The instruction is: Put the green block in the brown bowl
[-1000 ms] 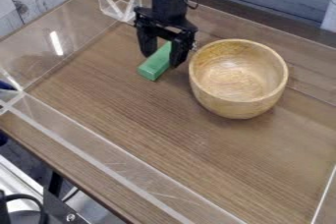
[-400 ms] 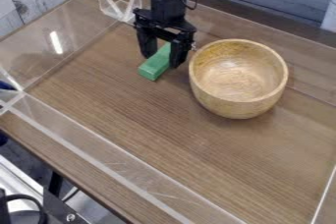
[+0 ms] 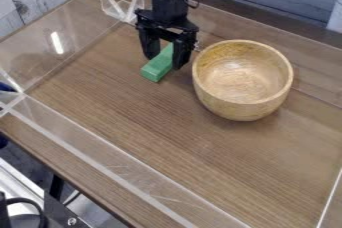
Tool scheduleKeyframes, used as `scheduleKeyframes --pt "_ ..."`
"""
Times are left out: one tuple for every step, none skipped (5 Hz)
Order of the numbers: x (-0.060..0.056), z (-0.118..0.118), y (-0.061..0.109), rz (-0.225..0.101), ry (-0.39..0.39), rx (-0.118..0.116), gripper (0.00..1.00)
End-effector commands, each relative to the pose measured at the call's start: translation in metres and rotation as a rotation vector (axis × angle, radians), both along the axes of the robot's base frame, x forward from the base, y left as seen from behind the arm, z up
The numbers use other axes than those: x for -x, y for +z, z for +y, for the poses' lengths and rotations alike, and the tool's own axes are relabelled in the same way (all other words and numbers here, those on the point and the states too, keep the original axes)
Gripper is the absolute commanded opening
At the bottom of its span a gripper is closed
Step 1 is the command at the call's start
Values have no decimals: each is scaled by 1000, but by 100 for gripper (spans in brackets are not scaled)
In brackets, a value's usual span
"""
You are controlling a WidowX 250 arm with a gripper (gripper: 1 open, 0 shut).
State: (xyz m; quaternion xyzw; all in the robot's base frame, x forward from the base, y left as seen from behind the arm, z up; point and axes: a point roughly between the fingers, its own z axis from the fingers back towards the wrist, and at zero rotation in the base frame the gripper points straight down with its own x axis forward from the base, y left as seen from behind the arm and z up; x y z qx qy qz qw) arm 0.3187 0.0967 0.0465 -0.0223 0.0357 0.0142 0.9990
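Note:
My gripper should next grab the block by its narrow end point(image 3: 168, 52), to carry the green block into the brown bowl point(image 3: 242, 79).
The green block point(image 3: 159, 67) lies flat on the wooden table, just left of the brown bowl point(image 3: 242, 79). My black gripper point(image 3: 167, 52) points straight down over the block's far end, open, its fingers point(image 3: 144, 44) standing on either side of that end. Whether the fingers touch the block I cannot tell. The bowl sits upright with nothing in it, a short way right of the gripper.
A low clear plastic wall point(image 3: 54, 42) runs around the table, with its front edge point(image 3: 120, 172) near the camera. A folded clear piece point(image 3: 118, 7) stands behind the gripper. Bare wood stretches in front of the block and bowl.

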Motion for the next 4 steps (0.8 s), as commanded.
scheduleKeyframes --pt "-12 8 38 -117 6 -28 100" --pt "-13 8 40 -126 4 -26 100" --pt "-15 8 40 -130 3 -25 100" --pt "-15 8 39 -132 3 -24 100"
